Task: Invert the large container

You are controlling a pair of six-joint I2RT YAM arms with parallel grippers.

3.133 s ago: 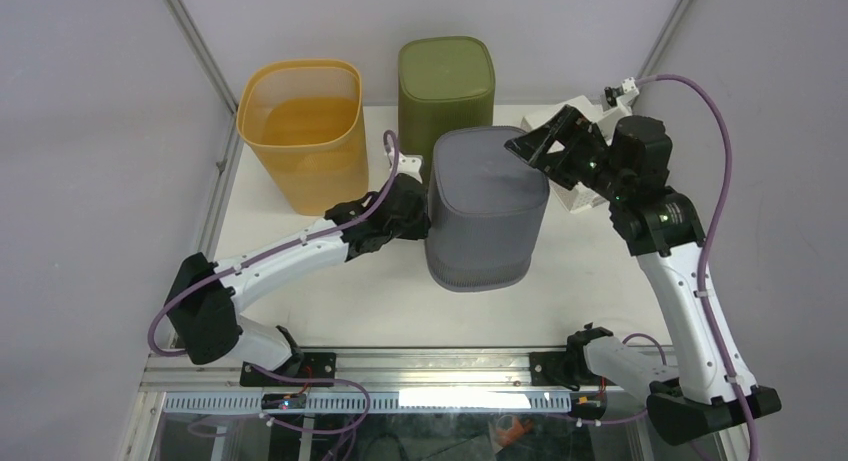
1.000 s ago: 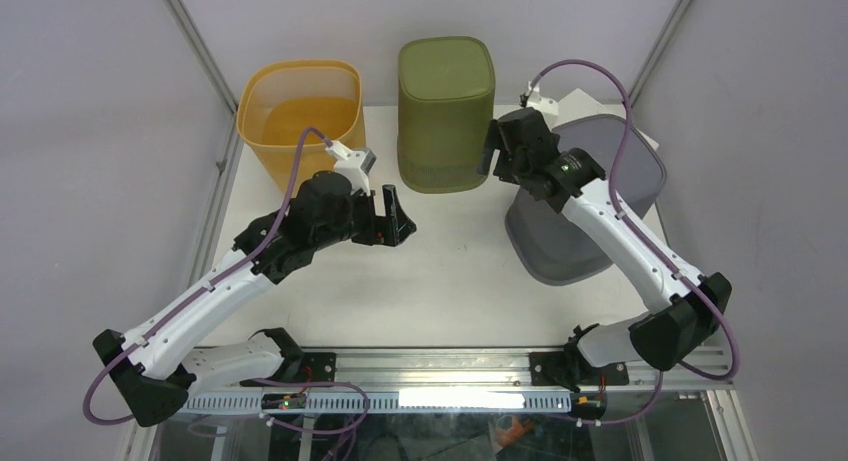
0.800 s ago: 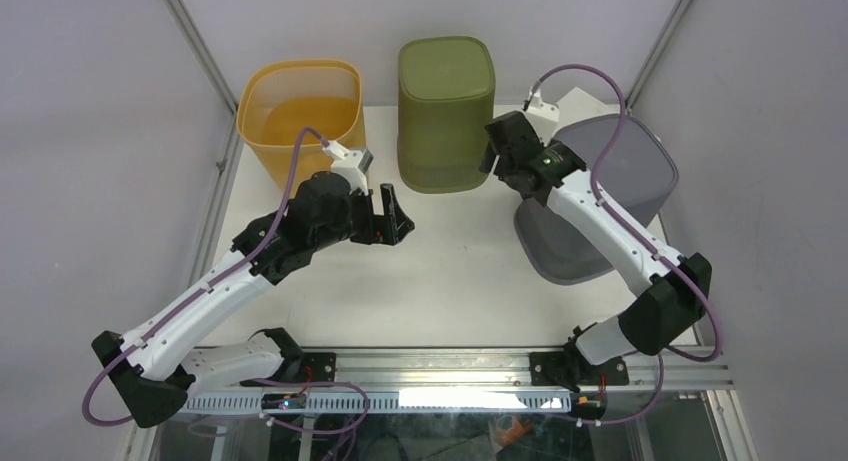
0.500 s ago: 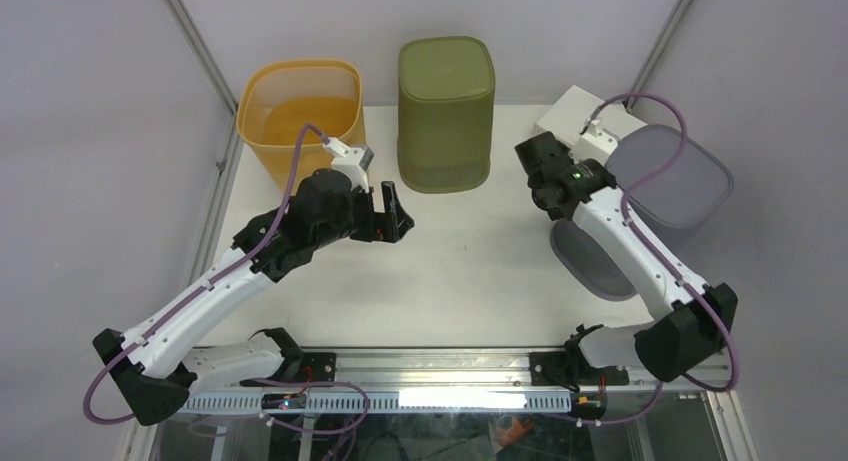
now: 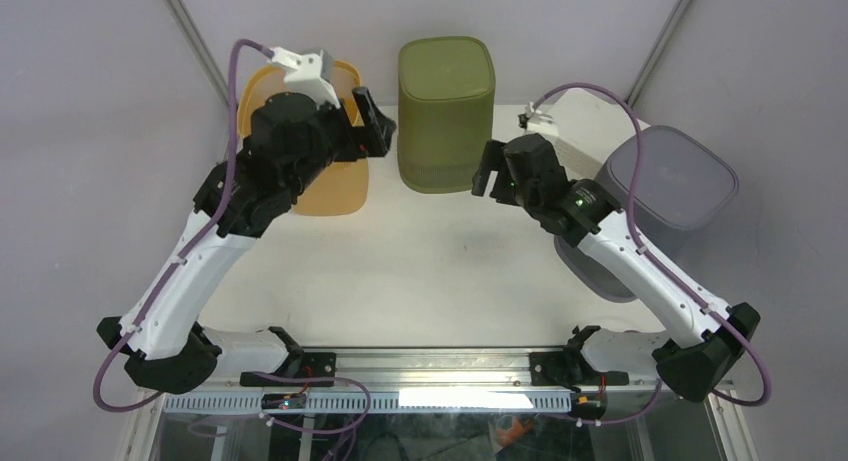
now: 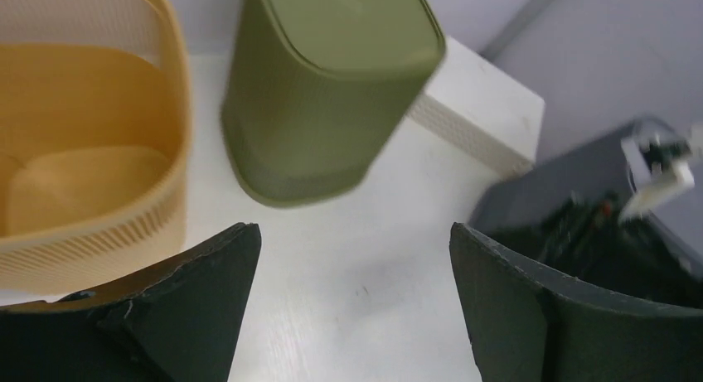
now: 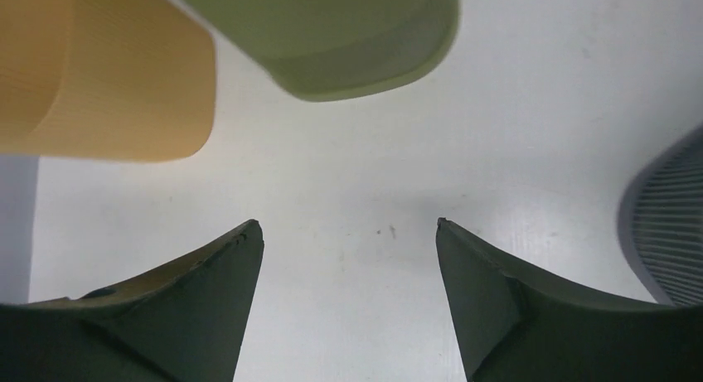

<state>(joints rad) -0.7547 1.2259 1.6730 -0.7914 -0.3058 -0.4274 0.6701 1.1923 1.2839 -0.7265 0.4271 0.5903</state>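
My left gripper grabs the orange container (image 5: 335, 186) by its rim facing the green container next. The orange container's base stays free to turn it upside down.
The large orange container (image 5: 335, 186) stands mouth up at the back left, ribbed and empty (image 6: 83, 175). My left gripper (image 5: 375, 116) hangs open above its right rim, jaws wide with nothing between them (image 6: 351, 229). My right gripper (image 5: 487, 171) is open too, just right of the olive-green container (image 5: 445, 116), over bare table (image 7: 348, 223). A grey ribbed container (image 5: 668, 181) of similar size stands at the right table edge, wide end down, behind my right arm. No gripper touches a container.
The green container (image 6: 332, 84) stands base up at the back centre (image 7: 356, 42). A white box (image 5: 585, 116) sits behind the grey container (image 7: 667, 233), also seen as a white box (image 6: 481, 121) in the left wrist view. The frame rail (image 5: 440, 361) runs along the near edge.
The grey container, earlier between both arms at centre, went to the right edge. My right gripper has swung left toward the green container. My left arm has risen and moved back over the orange container.
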